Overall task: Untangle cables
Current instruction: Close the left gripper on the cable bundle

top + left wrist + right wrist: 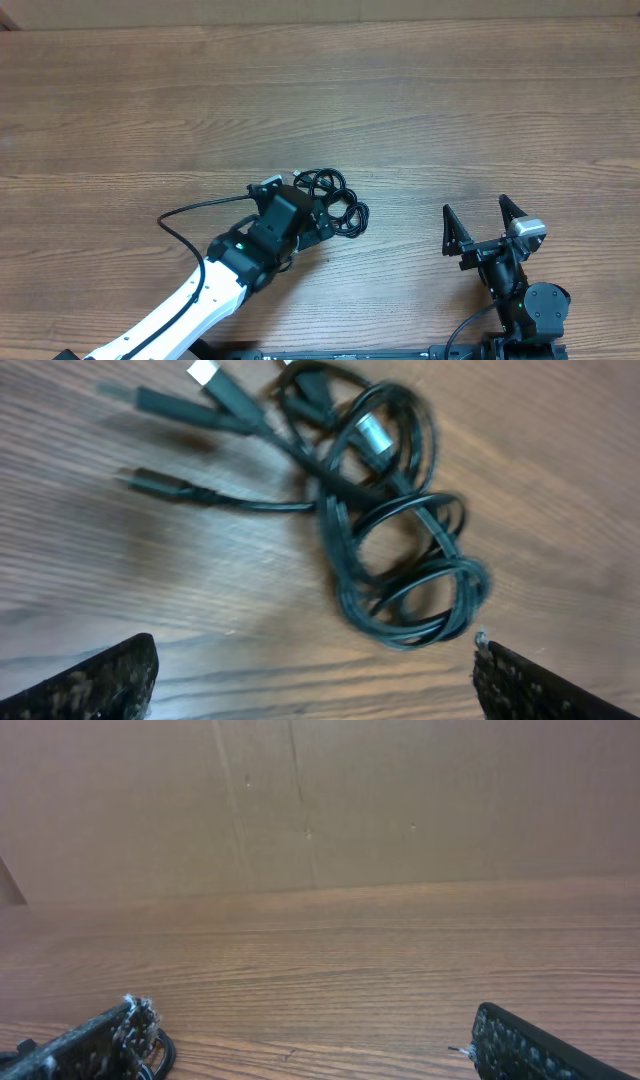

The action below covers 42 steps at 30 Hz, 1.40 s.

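Next, my left gripper needs to grab the cables' gathered parts on the bundle's near side, leaving the cables' plug ends and loops free for my right gripper to untangle.
The cables [338,201] lie as one tangled bundle of thin black loops in the middle of the wooden table. In the left wrist view the cables [392,535] are knotted in overlapping loops, with plug ends [208,376] spread toward the upper left. My left gripper [300,207] hovers at the bundle's near-left side; seen from its wrist, the left gripper [315,680] is open with only bare wood between its fingers [112,678], just short of the lowest loop. My right gripper [477,212] stands open and empty, well to the right of the cables; the right gripper [315,1048] faces bare tabletop.
A brown cardboard wall [320,800] rises behind the table's far edge. The white left arm [200,300] reaches in from the bottom left, trailing its own thicker black wire [185,212]. The right arm's base [530,310] sits at the front right edge.
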Tool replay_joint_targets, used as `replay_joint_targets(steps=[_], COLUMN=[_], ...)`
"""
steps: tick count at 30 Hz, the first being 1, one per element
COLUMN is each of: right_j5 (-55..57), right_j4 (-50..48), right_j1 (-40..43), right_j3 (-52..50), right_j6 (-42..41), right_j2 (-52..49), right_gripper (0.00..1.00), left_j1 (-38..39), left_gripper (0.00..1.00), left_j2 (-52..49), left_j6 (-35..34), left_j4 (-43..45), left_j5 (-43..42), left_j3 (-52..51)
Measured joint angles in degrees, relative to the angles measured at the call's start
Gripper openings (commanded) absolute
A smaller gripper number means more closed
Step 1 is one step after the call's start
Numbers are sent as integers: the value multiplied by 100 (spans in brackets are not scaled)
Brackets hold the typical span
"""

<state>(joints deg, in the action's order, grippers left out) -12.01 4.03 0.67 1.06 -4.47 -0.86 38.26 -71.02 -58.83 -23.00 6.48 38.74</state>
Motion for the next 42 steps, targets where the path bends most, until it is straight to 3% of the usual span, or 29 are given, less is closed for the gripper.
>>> replay_joint_targets(steps=[2,5,15,29,35,42], right_j5=[0,0,0,0,0,0], right_j4=[-2,2,2,4,0,2], right_j1=[0,0,0,0,0,0], right_j3=[0,0,0,0,0,0], right_j6=[2,2,-2,-2,0,0], right_j2=[2,2,2,2,2,0], right_gripper=[100,100,100,100,100,100], left_j1=[155,190,190,190,190,343], left_gripper=[100,100,100,100,87,86], left_j2=[-96,-540,-2214,-2778,-2780,-3145], left_j6=[-256,-376,-424,-420,-420,-501], left_j4=[621,577,-1220,-1617,-1600,-1423], left_j5=[286,343,577,553,549,409], left_j3=[4,232,2179,2229,2229,2229])
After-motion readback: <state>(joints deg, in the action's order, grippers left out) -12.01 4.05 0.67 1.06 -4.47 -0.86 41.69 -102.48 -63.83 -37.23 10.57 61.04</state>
